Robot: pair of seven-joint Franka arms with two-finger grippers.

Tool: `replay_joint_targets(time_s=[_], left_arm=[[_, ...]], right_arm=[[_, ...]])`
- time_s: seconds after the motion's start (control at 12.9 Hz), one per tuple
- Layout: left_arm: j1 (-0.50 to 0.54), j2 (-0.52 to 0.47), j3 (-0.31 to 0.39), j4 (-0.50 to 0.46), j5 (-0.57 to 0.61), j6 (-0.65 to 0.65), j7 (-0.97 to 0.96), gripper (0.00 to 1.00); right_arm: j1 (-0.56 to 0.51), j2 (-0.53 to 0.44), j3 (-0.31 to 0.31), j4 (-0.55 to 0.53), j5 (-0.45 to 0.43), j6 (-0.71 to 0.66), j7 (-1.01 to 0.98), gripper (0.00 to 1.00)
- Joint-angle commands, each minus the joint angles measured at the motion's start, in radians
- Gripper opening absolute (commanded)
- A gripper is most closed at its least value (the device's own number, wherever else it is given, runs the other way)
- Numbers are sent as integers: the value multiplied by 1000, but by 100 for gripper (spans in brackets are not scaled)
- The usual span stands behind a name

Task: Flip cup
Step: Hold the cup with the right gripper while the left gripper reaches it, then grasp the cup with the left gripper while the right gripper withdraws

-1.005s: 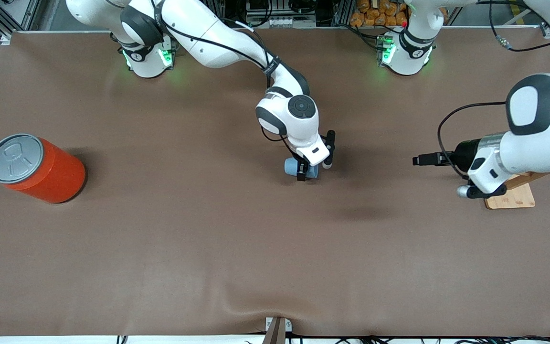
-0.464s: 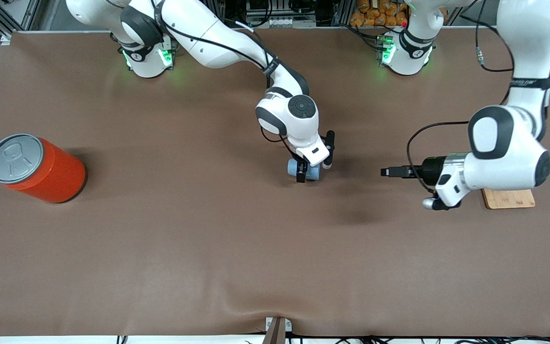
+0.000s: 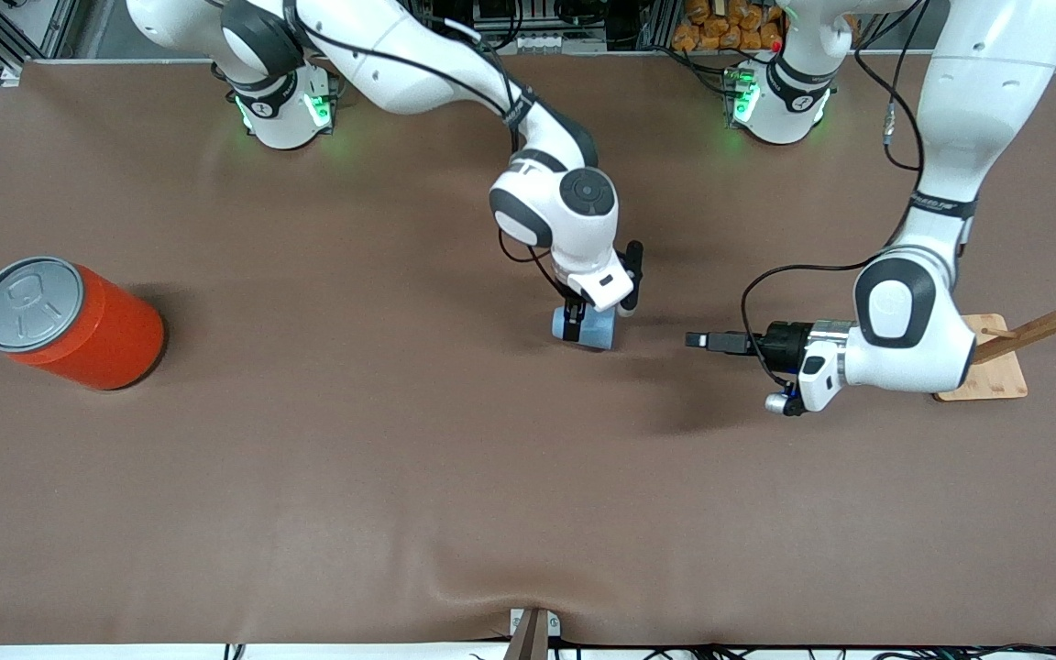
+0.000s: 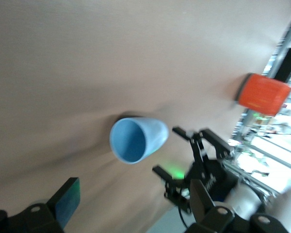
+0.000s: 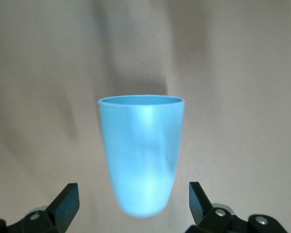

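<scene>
I will next grip the rim of the cup's opening with my left gripper to flip the light-blue cup (image 3: 597, 333).
The light-blue cup (image 3: 597, 333) lies on its side on the brown table near the middle. In the right wrist view the cup (image 5: 141, 155) has its closed end between the spread fingers, which do not touch it. My right gripper (image 3: 583, 328) is open and low over the cup; its midpoint shows in its own view (image 5: 132, 208). My left gripper (image 3: 695, 340) is open and level above the table, beside the cup toward the left arm's end. In the left wrist view the cup's dark mouth (image 4: 131, 141) faces my left gripper (image 4: 133, 206), with the right gripper (image 4: 169, 150) at the cup's closed end.
A large orange can (image 3: 79, 325) with a grey pull-tab lid stands at the right arm's end of the table and shows in the left wrist view (image 4: 264, 93). A wooden rack on a board (image 3: 986, 378) stands at the left arm's end.
My left arm has swung in from its end of the table toward the cup, with the gripper now much closer to it. My right gripper has stayed at the cup, shifting only slightly.
</scene>
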Motion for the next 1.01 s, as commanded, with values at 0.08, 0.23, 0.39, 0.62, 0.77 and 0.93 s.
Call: replay_joint_targets(time_s=[0.08, 0.23, 0.39, 0.62, 0.77, 0.93], left_arm=[[-23, 69, -8, 5, -157, 10, 84, 100], [-49, 87, -14, 6, -214, 11, 118, 100], [-69, 118, -14, 3, -265, 19, 178, 100], [-91, 141, -14, -24, -335, 36, 265, 100], [-120, 149, -14, -35, -386, 54, 292, 91], [-143, 155, -14, -47, -401, 86, 296, 90]], right_arm=[[-41, -105, -1, -13, 92, -132, -6, 100], [-147, -146, -2, -13, 128, -144, -7, 100], [-288, -171, 12, -12, 146, -167, -10, 100], [-492, -233, 47, -12, 244, -196, -15, 100], [-657, -246, 123, -13, 244, -215, -13, 100], [-789, -246, 200, -15, 244, -219, -7, 100]])
